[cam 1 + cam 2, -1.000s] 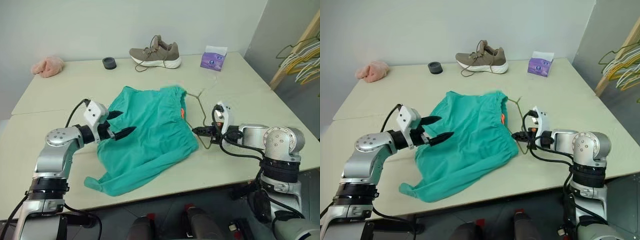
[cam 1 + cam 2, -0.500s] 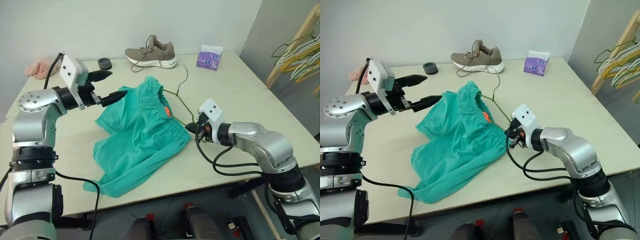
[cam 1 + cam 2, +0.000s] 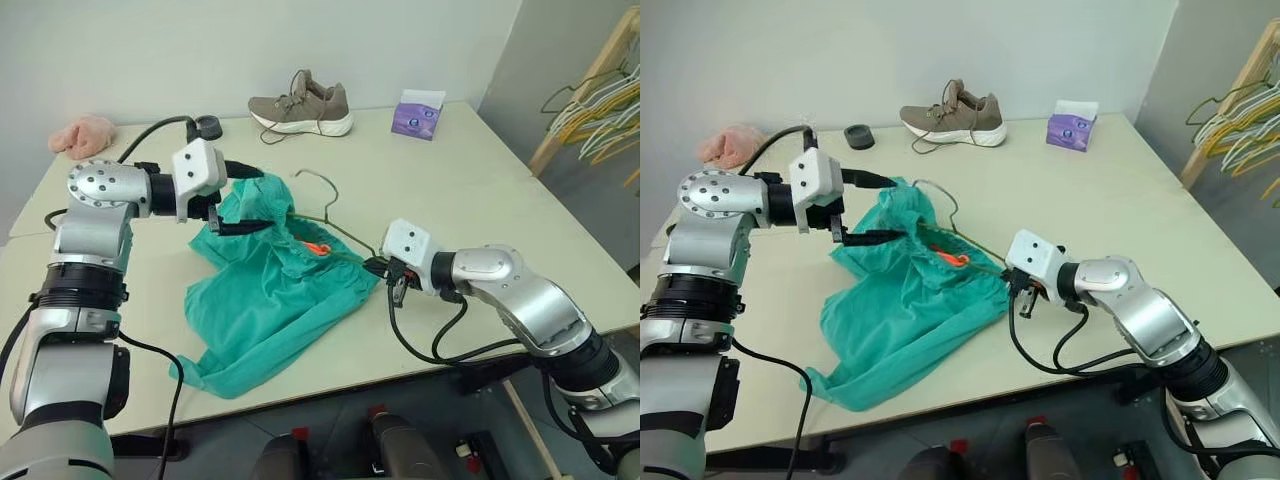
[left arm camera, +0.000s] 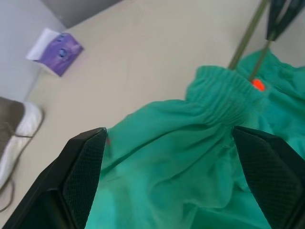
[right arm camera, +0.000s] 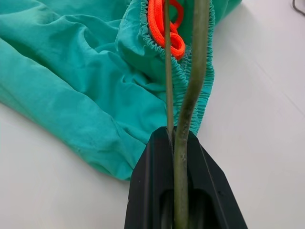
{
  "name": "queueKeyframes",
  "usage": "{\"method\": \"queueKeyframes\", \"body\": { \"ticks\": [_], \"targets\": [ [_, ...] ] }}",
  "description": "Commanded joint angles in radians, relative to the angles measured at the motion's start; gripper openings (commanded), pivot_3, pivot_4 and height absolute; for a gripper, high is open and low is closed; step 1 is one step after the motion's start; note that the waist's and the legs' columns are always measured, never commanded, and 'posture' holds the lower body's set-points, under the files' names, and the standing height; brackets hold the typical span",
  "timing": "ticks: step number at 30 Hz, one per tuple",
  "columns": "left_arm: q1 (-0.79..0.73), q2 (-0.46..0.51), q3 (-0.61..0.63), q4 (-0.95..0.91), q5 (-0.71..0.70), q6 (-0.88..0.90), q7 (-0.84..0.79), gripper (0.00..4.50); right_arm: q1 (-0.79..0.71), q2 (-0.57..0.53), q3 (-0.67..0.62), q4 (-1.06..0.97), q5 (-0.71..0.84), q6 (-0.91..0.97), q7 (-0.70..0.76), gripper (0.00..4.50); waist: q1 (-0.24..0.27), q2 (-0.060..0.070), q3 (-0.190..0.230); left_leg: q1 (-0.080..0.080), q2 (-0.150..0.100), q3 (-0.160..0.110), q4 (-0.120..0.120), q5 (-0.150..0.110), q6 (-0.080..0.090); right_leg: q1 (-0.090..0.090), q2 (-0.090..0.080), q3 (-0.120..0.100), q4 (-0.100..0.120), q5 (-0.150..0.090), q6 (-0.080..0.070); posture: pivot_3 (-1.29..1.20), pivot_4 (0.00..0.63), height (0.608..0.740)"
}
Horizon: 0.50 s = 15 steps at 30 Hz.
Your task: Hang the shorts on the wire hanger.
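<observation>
My left gripper grabs the shorts [image 3: 270,300] by the raised fold at the waistband's end [image 3: 254,199] next, since the legs lie slack on the tabletop.
The teal shorts [image 3: 270,300] lie bunched on the table [image 3: 470,190], their waistband end lifted. The thin olive wire hanger [image 3: 322,180] runs through the gathered waistband beside an orange cord [image 5: 167,28], its hook sticking up past the cloth. My right gripper [image 3: 384,268] is shut on the hanger's wire [image 5: 198,47] at the shorts' right edge. My left gripper [image 3: 262,200] is open, one finger above the other, straddling the raised fold of the shorts [image 4: 190,157]; the cloth sits between the fingers [image 4: 86,167] without being pinched.
A tan shoe [image 3: 300,103], a black round piece [image 3: 208,126] and a purple tissue pack [image 3: 418,113] stand along the far edge. A pink fluffy cloth [image 3: 80,133] lies far left. A wooden rack of yellow and pale-green hangers [image 3: 600,95] stands beyond the right edge.
My left gripper swung in from the left, rolled and now straddles the shorts' raised fold. The right gripper rolled and shifted left, tipping the hanger's hook up; the shorts bunched further.
</observation>
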Motion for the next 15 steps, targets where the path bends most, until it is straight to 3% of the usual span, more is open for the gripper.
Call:
{"method": "queueKeyframes", "body": {
  "ticks": [1, 8, 11, 15],
  "targets": [
    [0.007, 0.035, -0.019, -0.008, 0.029, -0.02, -0.047, 4.46, -0.034, -0.019, -0.015, -0.023, -0.046, -0.075, 0.037, 0.0, -0.001, 0.0, 0.0, 0.0, 0.0, 0.0, 0.0, 0.0, 0.0, 0.0, 0.0, 0.0, 0.0, 0.0, 0.0, -0.17, 0.078, 0.74],
    [-0.012, 0.004, -0.038, 0.044, 0.076, -0.067, -0.028, 4.46, -0.06, -0.015, -0.019, -0.021, -0.105, -0.185, 0.097, 0.0, 0.0, -0.001, -0.001, -0.001, 0.0, 0.0, 0.0, 0.0, 0.0, -0.002, 0.0, 0.0, 0.0, 0.0, 0.0, -0.17, 0.072, 0.74],
    [-0.009, -0.017, -0.032, 0.032, 0.066, -0.043, -0.028, 3.87, -0.059, -0.007, -0.022, -0.027, -0.12, -0.21, 0.11, 0.0, 0.0, -0.001, -0.002, -0.002, 0.0, 0.0, 0.001, 0.0, 0.0, -0.002, 0.0, 0.0, 0.001, 0.0, 0.0, -0.17, 0.074, 0.74],
    [0.023, -0.037, -0.025, -0.024, 0.04, 0.003, -0.031, 2.64, -0.056, -0.003, -0.02, -0.035, -0.144, -0.239, 0.127, 0.0, -0.001, -0.001, -0.002, -0.002, 0.0, 0.0, 0.001, 0.0, 0.0, -0.002, 0.0, 0.0, 0.001, 0.0, 0.0, -0.18, 0.077, 0.74]
  ]
}}
